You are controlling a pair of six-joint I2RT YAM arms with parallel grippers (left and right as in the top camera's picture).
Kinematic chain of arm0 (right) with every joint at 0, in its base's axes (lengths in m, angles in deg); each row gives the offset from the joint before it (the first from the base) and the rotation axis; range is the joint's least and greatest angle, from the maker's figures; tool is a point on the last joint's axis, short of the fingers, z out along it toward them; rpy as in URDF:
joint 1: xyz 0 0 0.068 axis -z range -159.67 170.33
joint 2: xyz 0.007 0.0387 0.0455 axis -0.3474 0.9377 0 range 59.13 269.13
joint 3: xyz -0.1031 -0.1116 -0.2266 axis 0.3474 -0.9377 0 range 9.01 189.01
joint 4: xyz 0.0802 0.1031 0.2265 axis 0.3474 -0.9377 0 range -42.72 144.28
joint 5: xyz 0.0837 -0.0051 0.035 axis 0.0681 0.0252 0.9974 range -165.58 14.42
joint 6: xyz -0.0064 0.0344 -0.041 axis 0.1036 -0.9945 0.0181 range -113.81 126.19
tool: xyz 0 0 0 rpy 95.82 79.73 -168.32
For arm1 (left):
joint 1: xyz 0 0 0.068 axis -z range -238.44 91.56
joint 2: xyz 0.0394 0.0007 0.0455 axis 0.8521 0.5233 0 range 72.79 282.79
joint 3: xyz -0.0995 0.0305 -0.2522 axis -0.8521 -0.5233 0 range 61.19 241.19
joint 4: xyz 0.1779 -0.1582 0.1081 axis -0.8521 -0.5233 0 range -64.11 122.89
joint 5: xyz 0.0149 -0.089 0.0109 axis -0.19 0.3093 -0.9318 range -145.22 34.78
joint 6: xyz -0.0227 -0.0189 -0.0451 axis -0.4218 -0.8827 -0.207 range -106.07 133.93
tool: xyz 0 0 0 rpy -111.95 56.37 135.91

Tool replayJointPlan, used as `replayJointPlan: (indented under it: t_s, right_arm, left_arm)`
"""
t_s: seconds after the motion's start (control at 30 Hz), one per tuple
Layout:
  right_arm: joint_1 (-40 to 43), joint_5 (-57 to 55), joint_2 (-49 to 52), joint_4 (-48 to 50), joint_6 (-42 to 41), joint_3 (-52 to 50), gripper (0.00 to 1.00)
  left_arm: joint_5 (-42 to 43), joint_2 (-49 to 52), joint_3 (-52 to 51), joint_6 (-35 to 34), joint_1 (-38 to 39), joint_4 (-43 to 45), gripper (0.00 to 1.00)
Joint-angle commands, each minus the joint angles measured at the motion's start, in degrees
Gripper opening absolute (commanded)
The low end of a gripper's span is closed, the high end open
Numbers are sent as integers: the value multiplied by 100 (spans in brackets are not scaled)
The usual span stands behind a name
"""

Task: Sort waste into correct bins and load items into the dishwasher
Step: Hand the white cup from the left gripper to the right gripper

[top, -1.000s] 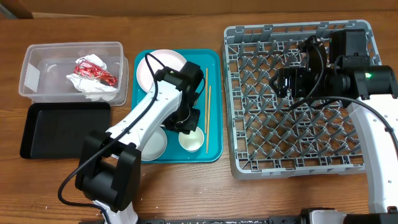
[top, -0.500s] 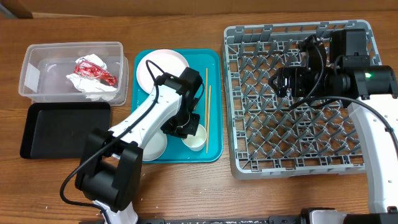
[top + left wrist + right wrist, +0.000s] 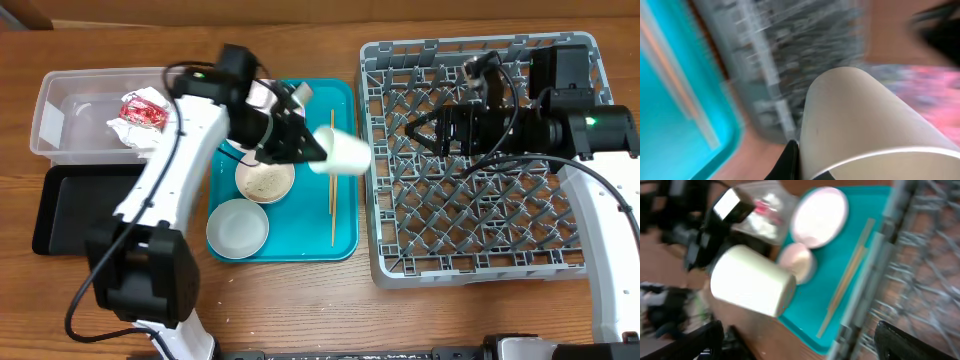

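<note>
My right gripper grips the cup's closed base end [image 3: 359,155] [image 3: 780,294] next, opposite my left gripper, to load the small white cup with its opening down into the dishwasher.
My left gripper [image 3: 312,147] is shut on the small white cup [image 3: 342,152], holding it tipped on its side in the air over the right edge of the teal tray [image 3: 345,245]. In the left wrist view the cup [image 3: 860,120] fills the lower right of the frame, with a black finger [image 3: 790,161] against its wall. My right gripper [image 3: 412,130] is open over the dishwasher rack [image 3: 480,240], facing the cup [image 3: 750,280]. On the tray lie a small bowl with rice [image 3: 265,181], a white bowl [image 3: 238,227] and the chopsticks [image 3: 333,205]. The larger plate [image 3: 820,216] lies at the tray's far end.
The clear tub [image 3: 60,110] at the far left holds the crumpled napkin and red wrapper [image 3: 140,112]. The black tray [image 3: 70,210] lies just in front of it. My left arm crosses over the tub's right end and the teal tray.
The left gripper closed on the cup, lifted it off the tray and swung it up and right toward the rack, tipping it sideways. The small bowl with rice is now uncovered.
</note>
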Motion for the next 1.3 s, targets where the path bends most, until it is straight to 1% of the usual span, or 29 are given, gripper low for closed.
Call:
replayJointPlan:
  t_s: [0.0,0.1,0.13,0.5,0.7,0.9,0.97,1.03,1.1,1.17,1.2,1.23,1.27]
  right_arm:
    - [-225,1064,-7,328,-13,-15,96]
    - [-463,1239,-7,717,-20,-15,94]
    - [-621,1233,-7,1001,-168,-15,93]
    - [-1003,1226,22,1805,-361,-13,93]
    - [-1228,1217,251,2103,-463,-15,92]
    - [-1351,1381,341,2208,-470,-13,80]
    - [-1351,1381,341,2216,-470,-13,74]
    - [-1351,1381,341,2218,-470,-13,65]
    - [-1351,1381,341,2214,-470,-13,59]
    - [-1351,1381,341,2210,-470,-13,56]
    - [-1349,1381,339,2192,-472,-13,56]
    - [-1340,1381,339,2188,-474,-13,56]
    - [-1320,1381,339,2188,-520,-13,56]
  left_arm:
    - [2203,-39,96,675,-225,-59,4]
    - [2754,-39,96,734,-267,-59,4]
    - [3003,-39,96,791,-264,-74,4]
    - [3005,-39,96,820,-227,-372,4]
    - [3003,-39,96,863,-144,-376,4]
    - [3001,-39,96,968,-79,-369,4]
    - [3001,-39,96,968,-79,-369,4]
    - [3001,-39,96,968,-79,-367,5]
    - [2999,-39,96,968,-79,-348,18]
    - [2999,-39,96,968,-83,-323,38]
    - [2999,-39,96,966,-92,-304,51]
    - [2994,-37,96,966,-107,-282,59]
    - [2981,-37,96,966,-122,-282,64]
